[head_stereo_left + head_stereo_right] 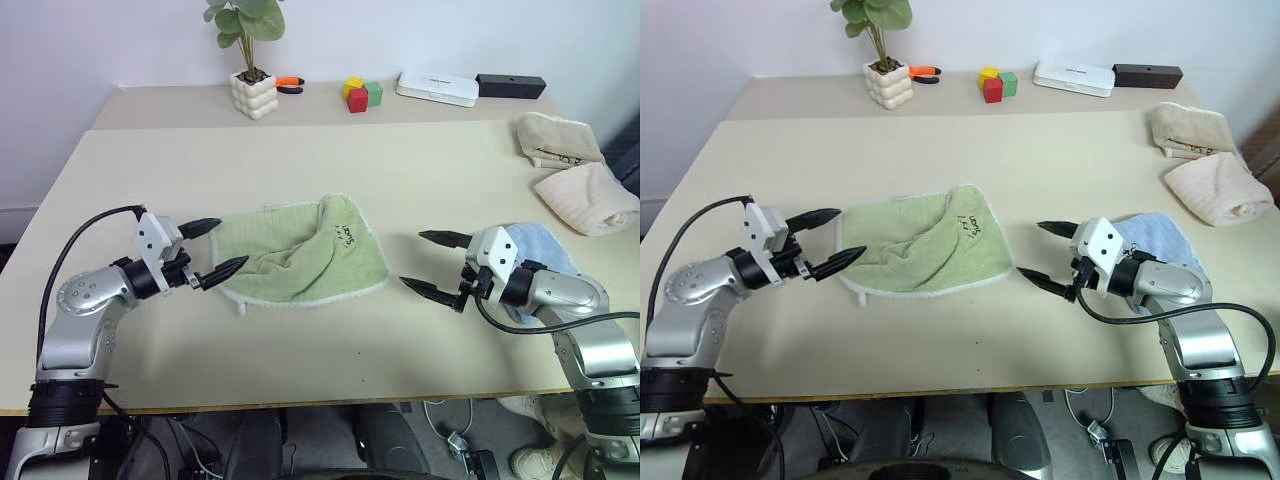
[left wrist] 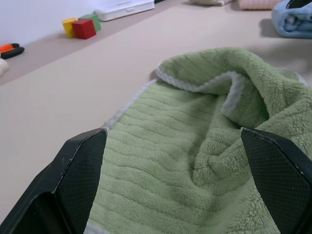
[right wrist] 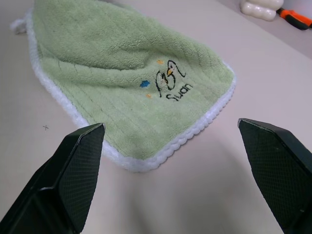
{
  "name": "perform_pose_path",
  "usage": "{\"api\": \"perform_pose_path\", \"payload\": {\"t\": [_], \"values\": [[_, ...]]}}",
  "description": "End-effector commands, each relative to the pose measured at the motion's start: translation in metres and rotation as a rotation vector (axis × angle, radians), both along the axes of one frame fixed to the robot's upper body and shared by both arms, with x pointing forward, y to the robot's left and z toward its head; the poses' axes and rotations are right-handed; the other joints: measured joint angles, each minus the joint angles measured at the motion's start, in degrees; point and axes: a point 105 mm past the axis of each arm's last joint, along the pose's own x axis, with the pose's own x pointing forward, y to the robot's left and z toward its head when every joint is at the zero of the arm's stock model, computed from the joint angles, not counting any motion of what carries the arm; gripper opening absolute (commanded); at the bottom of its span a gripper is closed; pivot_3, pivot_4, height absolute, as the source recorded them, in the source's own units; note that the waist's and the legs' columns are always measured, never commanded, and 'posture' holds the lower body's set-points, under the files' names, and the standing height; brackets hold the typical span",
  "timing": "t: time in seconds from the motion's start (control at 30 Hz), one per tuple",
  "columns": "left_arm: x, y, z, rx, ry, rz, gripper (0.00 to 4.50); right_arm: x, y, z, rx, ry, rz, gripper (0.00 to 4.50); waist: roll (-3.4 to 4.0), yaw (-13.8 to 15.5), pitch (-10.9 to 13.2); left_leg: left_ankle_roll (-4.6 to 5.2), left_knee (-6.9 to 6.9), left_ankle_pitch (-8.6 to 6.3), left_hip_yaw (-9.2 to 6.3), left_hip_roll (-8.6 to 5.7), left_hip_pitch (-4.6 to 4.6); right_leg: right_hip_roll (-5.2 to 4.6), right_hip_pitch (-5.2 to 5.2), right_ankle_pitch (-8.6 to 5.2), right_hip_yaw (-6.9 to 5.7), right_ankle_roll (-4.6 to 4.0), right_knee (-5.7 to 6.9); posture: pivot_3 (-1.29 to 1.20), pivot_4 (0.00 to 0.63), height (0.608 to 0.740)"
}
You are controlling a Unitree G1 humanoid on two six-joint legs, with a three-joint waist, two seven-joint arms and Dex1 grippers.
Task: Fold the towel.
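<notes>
I next need to grip the towel with my right gripper by its corner [image 1: 379,275] [image 3: 141,158] beside the Swan embroidery, so that I can shake the towel out flat for folding.
The light green towel [image 1: 300,255] lies rumpled in the middle of the table, with white stitched edging, a small white loop at its near left corner and a black mark [image 3: 170,83] near its right side. My left gripper [image 1: 215,248] stands open at the towel's left edge, its fingers [image 2: 80,170] straddling the cloth's border without holding it. My right gripper [image 1: 432,264] stands open a short way to the right of the towel, apart from it, pointing toward its right edge [image 3: 195,131].
A light blue towel [image 1: 535,250] lies under my right arm. Beige [image 1: 557,140] and pale pink [image 1: 588,198] towels sit at the right edge. A potted plant [image 1: 252,85], coloured blocks [image 1: 362,94], a white box [image 1: 438,88] and a black box [image 1: 510,85] line the back.
</notes>
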Motion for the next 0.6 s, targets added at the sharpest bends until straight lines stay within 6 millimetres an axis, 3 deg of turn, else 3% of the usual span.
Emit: {"api": "perform_pose_path", "payload": {"t": [0.03, 0.37, 0.53, 0.6], "values": [[-0.001, 0.007, 0.009, 0.017, -0.043, 0.010, 4.50, -0.001, 0.005, 0.009, 0.011, -0.050, 0.006, 4.46, 0.00, -0.04, 0.00, 0.00, 0.00, 0.00, 0.00, 0.00, 0.00, 0.00, 0.00, 0.00, 0.00, 0.00, 0.00, 0.00, 0.150, 0.740], [-0.001, 0.025, 0.015, -0.004, -0.058, 0.070, 4.50, 0.004, 0.017, 0.008, 0.005, -0.065, 0.051, 4.46, 0.00, -0.11, 0.00, 0.00, 0.00, 0.00, 0.00, 0.01, 0.01, 0.01, 0.00, 0.00, 0.00, 0.00, 0.00, 0.00, 0.150, 0.740], [-0.005, 0.049, 0.026, -0.039, -0.080, 0.142, 4.50, 0.006, 0.044, 0.003, 0.041, -0.071, 0.108, 4.46, 0.00, -0.12, 0.00, 0.00, -0.01, 0.00, -0.01, 0.02, 0.01, 0.01, -0.01, 0.00, -0.01, 0.00, 0.00, 0.00, 0.150, 0.740], [-0.007, 0.046, 0.027, -0.052, -0.080, 0.164, 4.50, 0.004, 0.049, 0.001, 0.040, -0.074, 0.138, 4.46, 0.01, -0.09, 0.00, 0.00, -0.01, 0.00, -0.01, 0.02, 0.01, 0.01, -0.01, 0.00, -0.01, 0.00, 0.01, 0.00, 0.150, 0.740]]}}
